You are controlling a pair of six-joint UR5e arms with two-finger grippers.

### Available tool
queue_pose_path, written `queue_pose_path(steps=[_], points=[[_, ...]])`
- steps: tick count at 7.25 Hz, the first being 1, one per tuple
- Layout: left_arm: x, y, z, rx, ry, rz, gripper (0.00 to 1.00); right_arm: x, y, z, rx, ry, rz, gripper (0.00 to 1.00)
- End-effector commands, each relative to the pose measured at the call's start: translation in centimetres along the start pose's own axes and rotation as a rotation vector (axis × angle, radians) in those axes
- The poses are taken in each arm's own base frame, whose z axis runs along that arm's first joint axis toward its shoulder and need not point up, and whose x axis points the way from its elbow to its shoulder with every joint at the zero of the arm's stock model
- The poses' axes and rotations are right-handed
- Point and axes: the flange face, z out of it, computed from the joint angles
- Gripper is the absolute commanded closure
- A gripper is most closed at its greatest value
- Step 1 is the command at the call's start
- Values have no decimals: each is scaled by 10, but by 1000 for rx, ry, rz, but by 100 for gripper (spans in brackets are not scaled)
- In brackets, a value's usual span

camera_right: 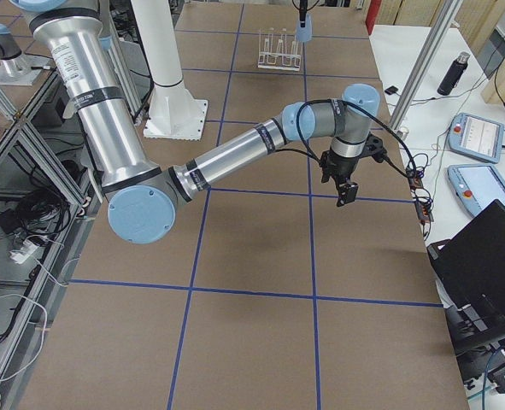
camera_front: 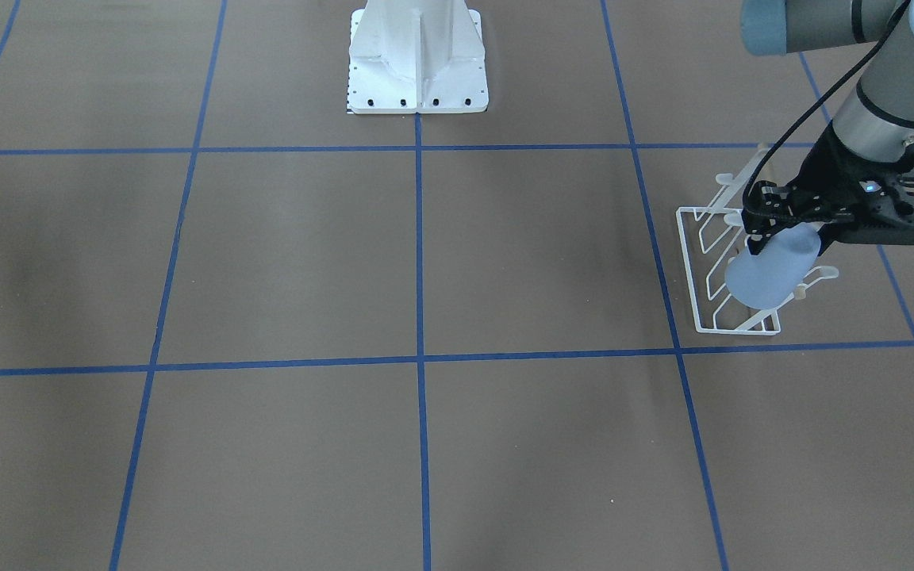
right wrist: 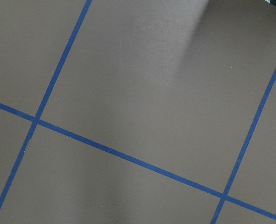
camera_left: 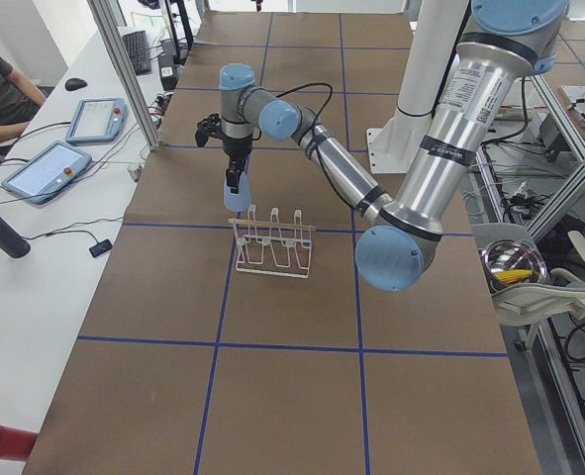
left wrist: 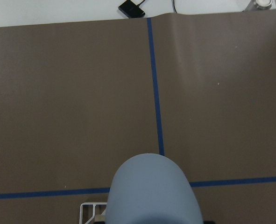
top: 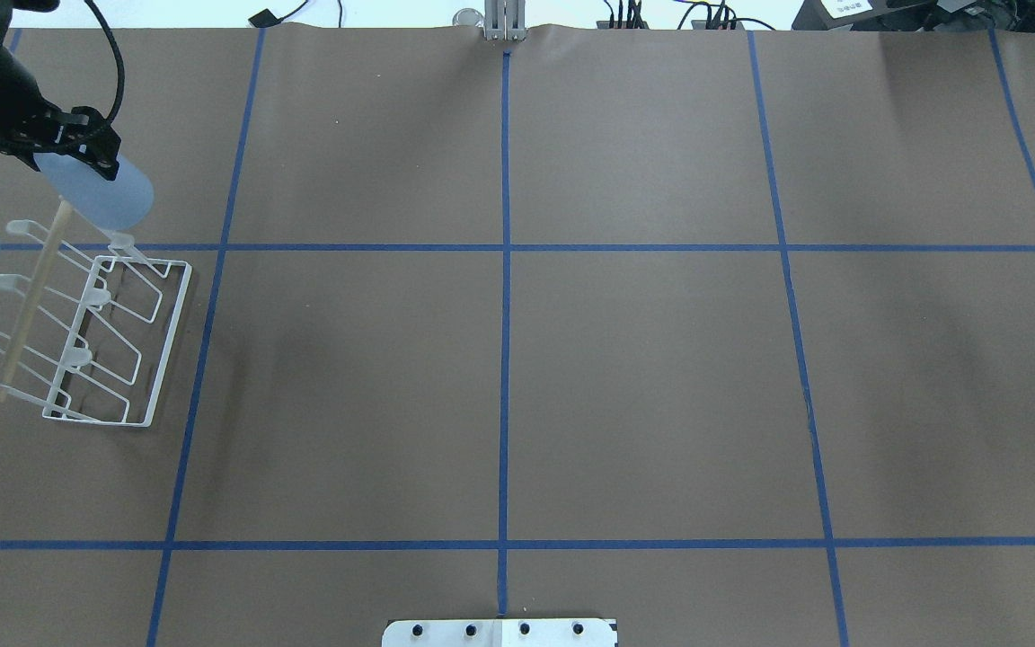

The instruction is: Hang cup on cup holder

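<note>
My left gripper needs to lower the pale blue cup about 5 cm and move it about 3 cm across, beside the rod, before it releases the cup. The cup's tilted body (camera_front: 768, 272) crosses over the wooden rod (camera_front: 799, 292).
My left gripper (camera_front: 784, 236) is shut on the pale blue cup (camera_front: 770, 276) near its base. It holds the cup tilted, mouth pointing away from the wrist. The cup hangs at the far end of the white wire cup holder (camera_front: 703, 266), just over its end pegs; I cannot tell if it touches one. In the overhead view the cup (top: 109, 196) covers the far tip of the holder's wooden rod (top: 32, 301). It fills the bottom of the left wrist view (left wrist: 152, 191). My right gripper (camera_right: 347, 193) hovers over bare table, far from the holder; its jaws are unclear.
The robot's white pedestal base (camera_front: 417, 75) stands at the table's middle edge. Blue tape lines (top: 505, 270) divide the brown table cover. A side table with tablets (camera_left: 40, 168) and a dark bottle (camera_left: 0, 234) runs along the operators' side.
</note>
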Motion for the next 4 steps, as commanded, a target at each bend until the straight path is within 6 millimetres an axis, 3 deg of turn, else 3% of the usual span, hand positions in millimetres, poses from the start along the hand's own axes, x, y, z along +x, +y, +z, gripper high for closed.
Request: queue_pose_path(steps=[1,4], points=[[8,6,20,-38,-8,11,100,-3,-1,3,-10,-9,2,0],[11,10,23,-53,-13,14,100,-10,-3,9,-18,-17,-10,0]])
